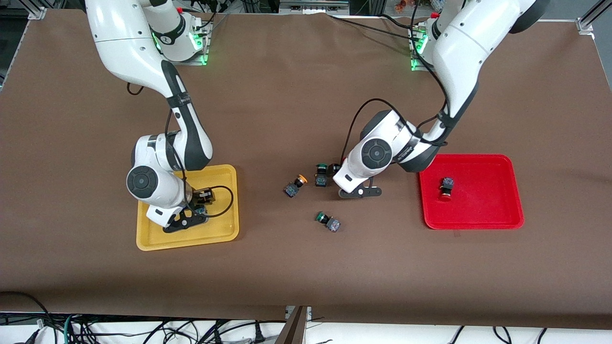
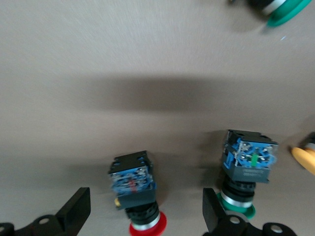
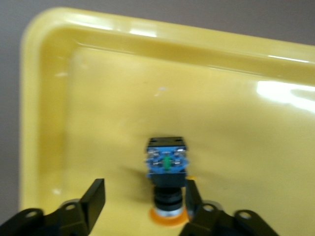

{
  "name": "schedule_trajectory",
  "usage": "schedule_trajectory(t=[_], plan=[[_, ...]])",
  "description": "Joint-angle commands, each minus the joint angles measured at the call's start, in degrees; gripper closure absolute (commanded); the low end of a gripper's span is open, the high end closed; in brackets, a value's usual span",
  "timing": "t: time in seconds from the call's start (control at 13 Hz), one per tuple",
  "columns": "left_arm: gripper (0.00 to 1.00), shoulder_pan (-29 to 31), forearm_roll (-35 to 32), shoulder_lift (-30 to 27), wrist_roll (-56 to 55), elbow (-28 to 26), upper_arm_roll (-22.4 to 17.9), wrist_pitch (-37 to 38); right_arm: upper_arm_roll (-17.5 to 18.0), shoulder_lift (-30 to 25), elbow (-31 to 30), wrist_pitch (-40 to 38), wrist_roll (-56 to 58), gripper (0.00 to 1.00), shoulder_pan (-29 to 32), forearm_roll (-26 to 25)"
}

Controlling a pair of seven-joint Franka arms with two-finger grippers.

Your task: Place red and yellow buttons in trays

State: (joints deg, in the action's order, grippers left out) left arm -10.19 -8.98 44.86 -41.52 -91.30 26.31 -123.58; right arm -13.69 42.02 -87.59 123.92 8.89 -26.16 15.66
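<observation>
My left gripper should lower before it closes on the button, as its fingers are above the red-capped button's body (image 2: pixel 133 183), one over the green cap (image 2: pixel 242 209), and would miss now.
My left gripper (image 1: pixel 339 174) is open and low over the table's middle. A red-capped button (image 2: pixel 134 183) lies between its fingers (image 2: pixel 75 209), untouched; in the front view that button (image 1: pixel 334 168) is mostly hidden by the hand. A second red-capped button (image 1: pixel 447 187) lies in the red tray (image 1: pixel 502 210). My right gripper (image 1: pixel 200 203) is open over the yellow tray (image 1: pixel 224 224). A yellow-orange-capped button (image 3: pixel 167 169) lies in the yellow tray (image 3: pixel 98 98) between its fingers, close against one finger (image 3: pixel 192 196). Another yellow-orange-capped button (image 1: pixel 294 185) lies on the table.
Two green-capped buttons lie on the brown cloth: one (image 1: pixel 321 176) right beside the red-capped one and also in the left wrist view (image 2: pixel 248 164), the other (image 1: pixel 327 222) nearer the front camera. The red tray is toward the left arm's end, the yellow tray toward the right arm's.
</observation>
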Motion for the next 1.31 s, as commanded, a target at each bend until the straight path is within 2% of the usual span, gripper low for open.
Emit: schedule_trajectory(t=[0.0,0.08,0.15,0.23,0.38,0.46,0.62,0.77,1.0,1.23], plan=[[0.00,-0.4,-1.1,-0.3,-1.6,-1.2,-0.7,0.1,0.6,-1.5,4.7,-8.2,-9.8,0.02,-0.7,3.0],[0.00,-0.6,-2.3,0.2,-1.7,-1.7,-1.0,0.1,1.1,-1.4,5.2,-8.4,-17.4,0.02,-1.7,3.0],[0.15,-0.6,-3.0,0.2,-1.8,-1.7,-1.0,0.1,2.3,-1.1,5.4,-7.9,-25.9,0.02,-3.6,2.9],[0.55,-0.8,-3.0,0.4,-2.6,-1.7,-1.0,0.1,3.5,-0.7,5.4,-7.6,-34.4,0.02,-5.4,2.9],[0.78,-1.9,-3.7,1.1,-4.1,-1.7,-1.1,0.1,5.1,0.6,5.5,-4.1,-46.6,0.02,-8.5,2.9],[1.00,-1.8,-4.2,0.8,-4.2,-1.5,-1.1,0.5,5.9,1.7,5.5,-1.0,-51.5,0.02,-9.5,3.1],[1.00,-0.9,-4.2,-0.7,-3.9,-1.1,-1.1,3.4,7.9,3.4,5.4,4.6,-59.2,0.02,-11.4,3.6],[1.00,2.2,-4.4,-4.4,-0.3,0.8,-1.2,13.0,8.1,4.7,5.4,7.9,-62.4,0.02,-12.8,3.7],[1.00,10.4,-4.7,-8.2,18.5,4.0,-1.0,24.2,8.1,7.0,5.2,13.5,-65.6,0.02,-15.0,3.9],[1.00,19.9,-4.7,-9.2,36.4,4.2,-1.0,26.2,8.2,7.6,4.9,14.8,-66.3,0.03,-15.9,3.9]])
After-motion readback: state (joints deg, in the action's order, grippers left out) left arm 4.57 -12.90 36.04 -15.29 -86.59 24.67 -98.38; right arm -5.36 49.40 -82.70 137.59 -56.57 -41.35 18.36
